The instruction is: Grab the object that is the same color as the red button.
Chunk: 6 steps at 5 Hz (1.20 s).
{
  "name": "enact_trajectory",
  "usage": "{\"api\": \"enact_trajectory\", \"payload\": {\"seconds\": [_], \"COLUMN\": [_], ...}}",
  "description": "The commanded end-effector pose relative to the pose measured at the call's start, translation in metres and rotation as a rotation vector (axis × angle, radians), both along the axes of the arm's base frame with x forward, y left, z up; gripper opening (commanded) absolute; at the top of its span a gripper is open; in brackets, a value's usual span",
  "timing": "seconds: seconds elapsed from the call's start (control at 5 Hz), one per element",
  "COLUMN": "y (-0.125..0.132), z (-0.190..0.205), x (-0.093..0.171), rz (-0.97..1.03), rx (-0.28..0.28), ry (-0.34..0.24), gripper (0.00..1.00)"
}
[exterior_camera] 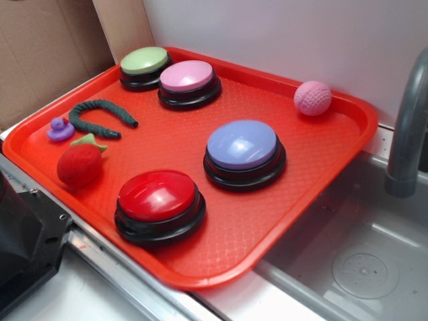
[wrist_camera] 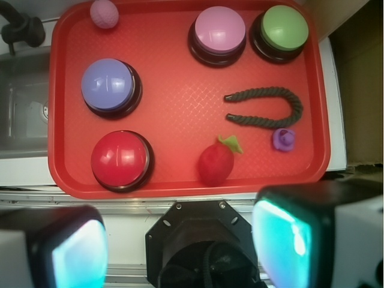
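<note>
I should next pick out the object matching the red button [exterior_camera: 158,200], so my gripper should grab the plush strawberry by its fuzzy red body [exterior_camera: 79,166].
A small fuzzy red plush strawberry [exterior_camera: 80,164] with a green leafy top lies near the left front of the red tray [exterior_camera: 321,174]; it also shows in the wrist view [wrist_camera: 216,162]. The glossy red dome button [exterior_camera: 158,200] on a black base sits at the tray's front, also in the wrist view [wrist_camera: 120,159]. My gripper [wrist_camera: 180,243] is open and empty, high above the counter in front of the tray, well short of the strawberry. Its fingertips [wrist_camera: 282,234] are far apart. In the exterior view the gripper is out of frame.
On the tray stand a blue button [exterior_camera: 243,151], a pink button [exterior_camera: 188,81] and a green button [exterior_camera: 144,65]. A pink textured ball [exterior_camera: 312,97], a dark green rope [exterior_camera: 100,115] and a small purple duck [exterior_camera: 60,128] lie there too. A sink with a grey faucet [exterior_camera: 408,127] is at the right. The robot's black base [wrist_camera: 204,246] is under the gripper.
</note>
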<state>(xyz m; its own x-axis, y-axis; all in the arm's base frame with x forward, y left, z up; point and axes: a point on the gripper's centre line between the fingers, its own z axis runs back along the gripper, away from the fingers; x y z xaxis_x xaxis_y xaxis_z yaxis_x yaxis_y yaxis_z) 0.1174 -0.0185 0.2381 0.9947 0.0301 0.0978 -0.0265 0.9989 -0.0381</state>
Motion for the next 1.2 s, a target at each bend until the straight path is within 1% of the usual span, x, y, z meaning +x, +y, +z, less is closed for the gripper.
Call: {"api": "enact_trajectory", "payload": {"seconds": [0.0,0.2,0.4,0.6,0.8,1.0], "y": [0.000,0.034,0.043,0.050,0.050,0.057], "z": [0.000,-0.045,-0.079,-0.118,-0.150,-0.173], "x": [0.000,0.023,0.033,0.031,0.026,0.014], "rz": [0.000,0.249,0.500,0.673,0.637,0.513], "rx": [0.000,0.004,0.045,0.038,-0.016,-0.058], "ry": [0.000,0.102,0.146,0.178,0.209,0.193], "gripper": [1.00,1.00,1.00,1.00,1.00,1.00]}}
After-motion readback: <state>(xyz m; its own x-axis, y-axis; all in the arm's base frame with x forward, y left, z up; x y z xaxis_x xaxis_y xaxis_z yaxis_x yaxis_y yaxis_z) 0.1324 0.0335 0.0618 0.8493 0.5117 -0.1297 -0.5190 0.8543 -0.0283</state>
